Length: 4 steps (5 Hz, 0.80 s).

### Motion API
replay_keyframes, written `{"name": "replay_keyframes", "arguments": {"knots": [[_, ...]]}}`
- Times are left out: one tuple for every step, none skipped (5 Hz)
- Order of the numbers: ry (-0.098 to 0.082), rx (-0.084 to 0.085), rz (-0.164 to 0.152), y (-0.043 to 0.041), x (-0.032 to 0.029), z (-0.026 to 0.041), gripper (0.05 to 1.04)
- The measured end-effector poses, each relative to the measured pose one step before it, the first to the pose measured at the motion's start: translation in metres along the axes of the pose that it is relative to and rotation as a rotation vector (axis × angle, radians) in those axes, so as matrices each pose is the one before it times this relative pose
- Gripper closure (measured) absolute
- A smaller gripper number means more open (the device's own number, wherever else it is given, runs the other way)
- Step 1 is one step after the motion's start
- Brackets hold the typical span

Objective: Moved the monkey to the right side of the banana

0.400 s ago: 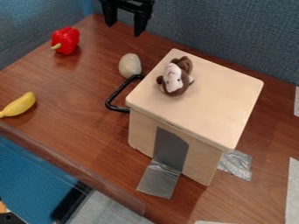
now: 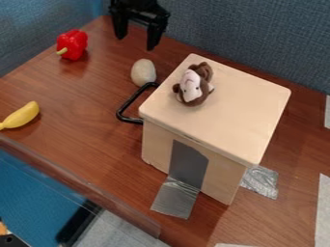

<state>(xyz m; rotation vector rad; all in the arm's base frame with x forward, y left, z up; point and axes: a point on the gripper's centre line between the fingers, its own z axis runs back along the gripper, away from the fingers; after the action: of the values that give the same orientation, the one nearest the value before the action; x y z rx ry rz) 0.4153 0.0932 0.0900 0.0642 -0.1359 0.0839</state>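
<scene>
The monkey [image 2: 193, 85] needs to go beside the banana, so my gripper will grab the monkey by its brown plush body next.
The black gripper [image 2: 136, 41] hangs open at the top of the view, up and to the left of the wooden box, with nothing between its fingers. On the box's pale top, near its back left corner, lies a brown plush monkey [image 2: 193, 85] with a pinkish face. A yellow banana [image 2: 21, 116] rests on the table at the far left, well apart from the box.
The wooden box [image 2: 222, 118] has a black handle [image 2: 130, 103] on its left side. A beige, egg-like object [image 2: 143, 72] lies beside it, and a red pepper [image 2: 72, 44] is at the upper left. Silver tape [image 2: 176, 198] runs from the box onto the brown table [image 2: 84, 130].
The gripper has come a little further down into the view from the top edge. The monkey, banana and box are where they were.
</scene>
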Motion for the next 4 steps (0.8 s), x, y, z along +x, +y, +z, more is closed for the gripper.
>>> {"name": "replay_keyframes", "arguments": {"knots": [[-0.058, -0.0019, -0.0099, -0.02189, 0.00278, 0.03709, 0.077], [-0.0718, -0.0265, -0.0151, -0.01555, 0.00229, 0.03581, 0.077], [-0.0003, -0.0297, -0.09, -0.0377, -0.01449, 0.01045, 0.077], [0.0255, -0.0049, -0.0755, -0.02937, -0.01933, 0.00077, 0.077]]}}
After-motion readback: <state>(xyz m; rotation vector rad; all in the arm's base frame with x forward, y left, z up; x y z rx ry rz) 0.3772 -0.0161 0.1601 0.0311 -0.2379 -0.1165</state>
